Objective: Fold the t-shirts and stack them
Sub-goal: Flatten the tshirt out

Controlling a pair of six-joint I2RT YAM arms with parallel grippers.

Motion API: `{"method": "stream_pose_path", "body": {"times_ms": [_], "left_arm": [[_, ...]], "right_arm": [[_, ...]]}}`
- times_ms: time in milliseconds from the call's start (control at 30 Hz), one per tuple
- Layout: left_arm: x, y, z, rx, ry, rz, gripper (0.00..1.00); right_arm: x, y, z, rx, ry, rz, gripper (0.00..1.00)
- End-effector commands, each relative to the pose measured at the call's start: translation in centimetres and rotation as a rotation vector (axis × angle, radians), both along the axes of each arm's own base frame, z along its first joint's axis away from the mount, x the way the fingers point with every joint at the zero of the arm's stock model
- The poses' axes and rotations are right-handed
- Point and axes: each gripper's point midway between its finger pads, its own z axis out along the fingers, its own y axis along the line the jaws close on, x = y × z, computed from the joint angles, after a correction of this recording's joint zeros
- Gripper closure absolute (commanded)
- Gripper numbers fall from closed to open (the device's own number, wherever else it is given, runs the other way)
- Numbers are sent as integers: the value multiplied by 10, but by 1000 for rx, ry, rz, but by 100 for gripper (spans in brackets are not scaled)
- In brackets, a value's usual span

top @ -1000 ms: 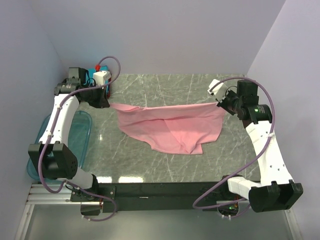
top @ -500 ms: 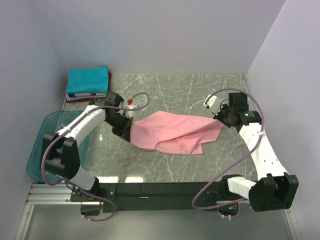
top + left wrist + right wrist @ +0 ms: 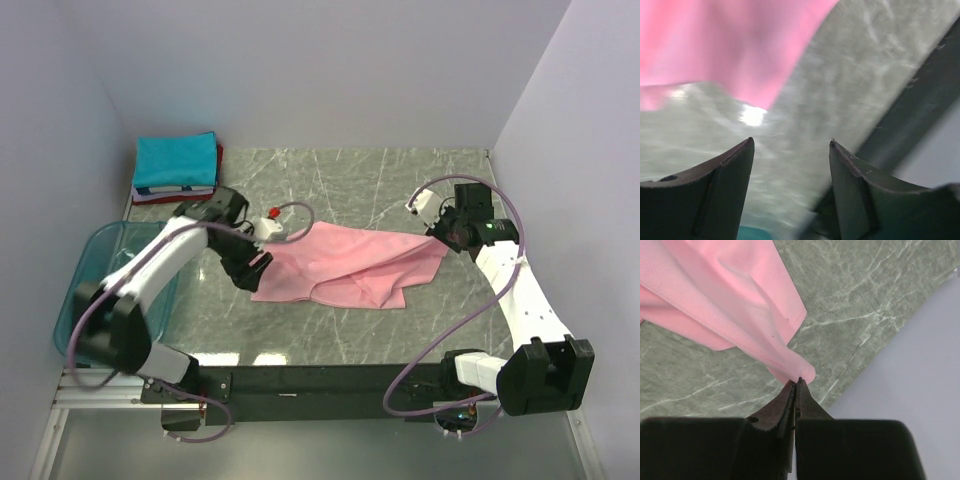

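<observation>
My left gripper next pinches the t-shirt's edge opposite the corner my right gripper holds, to spread the pink t-shirt for folding.
A light pink t-shirt lies loosely folded over itself in the middle of the marble table. My left gripper hovers at the shirt's left edge, open; in the left wrist view its fingers hold nothing, with the pink cloth beyond them. My right gripper is shut on the shirt's right corner, and the right wrist view shows the pinched cloth at the tips of that gripper. A stack of folded t-shirts, teal on top with red and white edges below, sits at the back left.
A translucent blue bin stands at the table's left edge beside the left arm. Walls close the table in on the left, back and right. A black rail runs along the near edge.
My left gripper carried the shirt's left corner from the back left toward the middle, then opened and let it go. The shirt now lies folded over. The right gripper moved lower.
</observation>
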Motion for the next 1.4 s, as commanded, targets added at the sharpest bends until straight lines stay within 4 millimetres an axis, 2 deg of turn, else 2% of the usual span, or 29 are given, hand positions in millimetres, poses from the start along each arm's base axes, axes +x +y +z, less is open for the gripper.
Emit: {"method": "stream_pose_path", "body": {"times_ms": [0,33,167,233,300,333,400,433,500,600,833,1100,1200,1233,1267,1367], "left_arm": [[16,13,25,-29,-376,-290,33],[17,13,32,-39,-488,-397,33],[18,10,15,-54,-701,-671,40],[13,9,-1,-61,-723,-815,41],[9,8,-12,-77,-691,-893,43],[8,7,-23,-86,-650,-933,43],[14,3,-27,-99,-620,-948,44],[15,2,-37,-104,-575,-958,44],[23,-2,-39,-111,-571,-959,41],[28,-2,-51,-94,-564,-991,42],[32,5,-79,-42,-492,-1014,43],[30,9,-97,-25,-455,-1019,44],[31,11,-104,-13,-428,-1016,54],[30,11,-105,-12,-424,-1015,67],[31,10,-104,-19,-429,-1013,73],[31,3,-99,-47,-454,-1007,84]], "right_arm": [[8,1,6,2,-25,-2,100],[7,1,5,0,-20,-3,100],[5,1,1,5,-12,-8,100],[3,1,-1,5,-5,-11,100],[3,1,-1,5,-1,-14,100],[2,1,-2,6,2,-15,100],[1,1,-3,8,8,-14,100],[1,1,-2,7,8,-12,100],[1,1,-4,3,17,-12,100],[1,0,-4,-2,18,-13,100],[1,-1,-6,-2,27,-16,100],[2,-2,-8,-9,30,-18,100],[2,-1,-10,-9,34,-16,100],[2,-1,-10,-11,34,-15,100],[2,-1,-11,-13,37,-13,100],[1,-2,-11,-13,39,-15,100]]}}
